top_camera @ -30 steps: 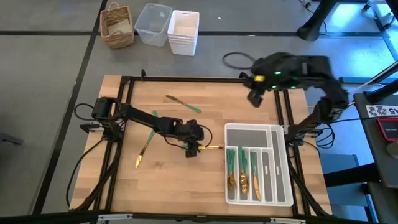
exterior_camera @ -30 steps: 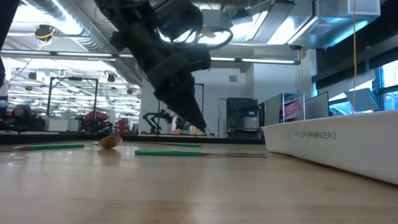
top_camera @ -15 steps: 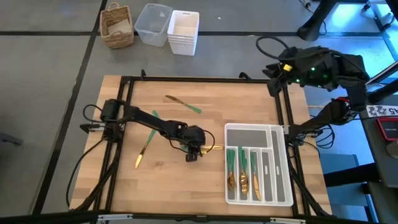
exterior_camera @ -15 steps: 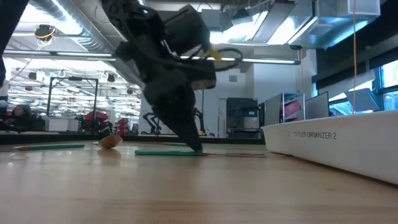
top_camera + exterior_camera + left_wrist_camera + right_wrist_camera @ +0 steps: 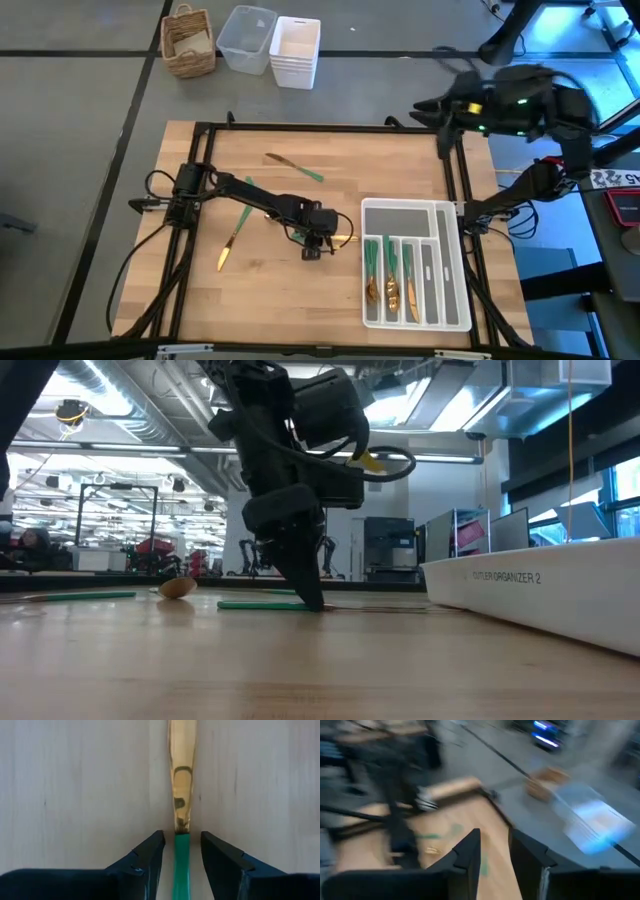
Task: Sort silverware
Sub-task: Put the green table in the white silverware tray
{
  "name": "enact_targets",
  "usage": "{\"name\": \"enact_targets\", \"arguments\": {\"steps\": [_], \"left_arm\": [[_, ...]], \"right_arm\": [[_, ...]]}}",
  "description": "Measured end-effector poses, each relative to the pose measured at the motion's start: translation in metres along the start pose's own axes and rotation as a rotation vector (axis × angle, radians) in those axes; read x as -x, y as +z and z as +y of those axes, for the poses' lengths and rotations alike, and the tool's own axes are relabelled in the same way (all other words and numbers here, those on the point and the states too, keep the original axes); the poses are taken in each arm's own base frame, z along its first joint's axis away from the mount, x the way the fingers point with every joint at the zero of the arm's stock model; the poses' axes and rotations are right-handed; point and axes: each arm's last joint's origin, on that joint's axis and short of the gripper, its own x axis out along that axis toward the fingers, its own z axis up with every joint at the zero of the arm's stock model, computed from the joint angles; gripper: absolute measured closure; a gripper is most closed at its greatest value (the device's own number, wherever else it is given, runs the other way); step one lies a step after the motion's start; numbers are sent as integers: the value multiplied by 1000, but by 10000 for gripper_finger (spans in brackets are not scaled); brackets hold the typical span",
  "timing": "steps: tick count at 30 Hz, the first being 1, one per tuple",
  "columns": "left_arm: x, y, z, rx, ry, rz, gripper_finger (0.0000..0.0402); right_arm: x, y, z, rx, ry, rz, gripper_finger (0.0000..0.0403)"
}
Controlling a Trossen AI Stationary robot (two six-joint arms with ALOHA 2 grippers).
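I should close my left gripper now. In the left wrist view its fingers are beside the green handle at table height, so they would hold it if I closed.
A piece of silverware lies flat on the wooden table, its green handle pointing back under my wrist and its gold head toward the tray. My left gripper is open and points steeply down. One finger stands on each side of the handle where green meets gold, with a narrow gap on both sides. In the low view its fingertips are down at table level. Three more green-handled pieces lie on the table, and several lie in the tray's slots. My right gripper is open, raised high at the far right.
The white compartmented tray sits at the table's right. A wicker basket, a clear tub and a white stack of bins stand beyond the far edge. A black frame runs around the table top.
My left gripper has come down onto the table over the piece beside the tray and tipped to point more steeply down, its fingers now astride the green handle. My right arm has risen and drawn back toward the table's far right corner. The silverware has not moved.
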Motion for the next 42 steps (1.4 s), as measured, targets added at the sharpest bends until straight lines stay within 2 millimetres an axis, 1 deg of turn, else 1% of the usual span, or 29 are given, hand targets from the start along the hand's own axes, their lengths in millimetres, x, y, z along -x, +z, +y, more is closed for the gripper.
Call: {"name": "enact_targets", "arguments": {"steps": [3, 5, 7, 10, 14, 17, 20, 24, 28, 31, 34, 38, 42], "left_arm": [[0, 0, 0, 21, 4, 2, 292], [0, -1, 0, 48, 6, 12, 310], [1, -2, 1, 57, -1, 29, 329], [1, -3, 1, 58, -17, 44, 350], [1, -4, 1, 66, -19, 47, 363], [0, -4, 3, 116, -24, 50, 370], [2, -4, 5, 170, -31, 48, 376], [3, -2, 7, 225, -37, 29, 378], [3, 0, 12, 274, -80, 18, 373], [3, 0, 16, 341, -125, 26, 375], [3, 1, 21, 399, -144, 29, 377], [4, 2, 30, 450, -161, 28, 375], [8, 1, 42, 507, -171, 30, 371]], "right_arm": [[15, 2, 0, 49, 130, -52, 301], [22, -2, -1, 77, 174, -33, 301], [27, -7, -3, 85, 177, 5, 301], [28, -11, -5, 84, 147, 33, 301], [33, -13, -8, 84, 97, 28, 301], [33, -19, -9, 91, 80, 40, 301], [23, -26, -8, 95, 67, 56, 301], [14, -38, -8, 90, 67, 27, 301], [12, -62, -11, 80, 68, 11, 301], [3, -88, -12, 35, 77, 11, 301], [-16, -115, -11, 9, 103, 25, 301], [-50, -151, -6, -6, 161, 89, 301], [-85, -185, 2, -40, 275, 170, 301]]}}
